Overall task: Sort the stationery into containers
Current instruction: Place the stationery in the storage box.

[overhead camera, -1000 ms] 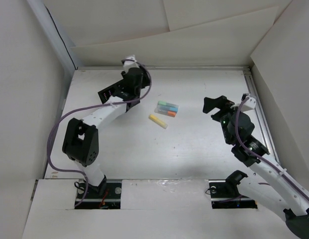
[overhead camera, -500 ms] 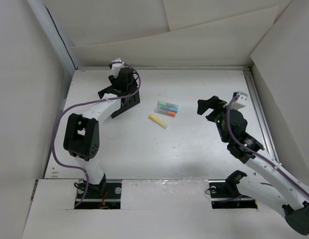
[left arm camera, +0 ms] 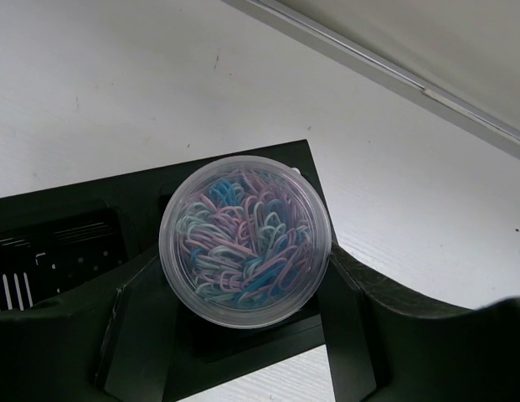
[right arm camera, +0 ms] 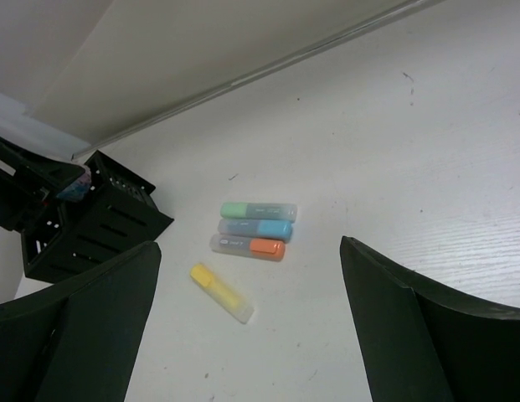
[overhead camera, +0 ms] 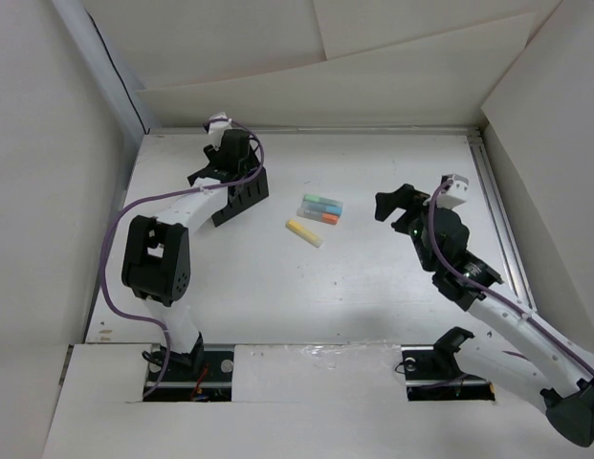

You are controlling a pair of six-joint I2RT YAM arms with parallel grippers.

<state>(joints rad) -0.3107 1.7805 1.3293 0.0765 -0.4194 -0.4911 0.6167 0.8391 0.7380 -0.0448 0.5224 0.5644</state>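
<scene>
My left gripper needs to open: the tub is centred over the organiser's corner section, so the tub would settle inside the section's sides.
My left gripper (overhead camera: 220,172) is shut on a round clear tub of pastel paper clips (left arm camera: 245,241). It holds the tub over a corner compartment of the black slotted organiser (left arm camera: 67,226), which stands at the far left (overhead camera: 244,199). Three bars, green (right arm camera: 258,211), blue (right arm camera: 255,229) and orange (right arm camera: 247,246), lie side by side at mid-table (overhead camera: 321,208). A yellow bar (right arm camera: 220,292) lies just in front of them (overhead camera: 303,232). My right gripper (overhead camera: 397,204) is open and empty, to the right of the bars and facing them.
White walls enclose the table on the left, back and right. A metal rail (overhead camera: 493,206) runs along the right edge. The organiser also shows in the right wrist view (right arm camera: 92,226), left of the bars.
My left gripper has moved slightly left and down with the tub, over the organiser. My right gripper has moved left, closer to the bars. The bars have not moved.
</scene>
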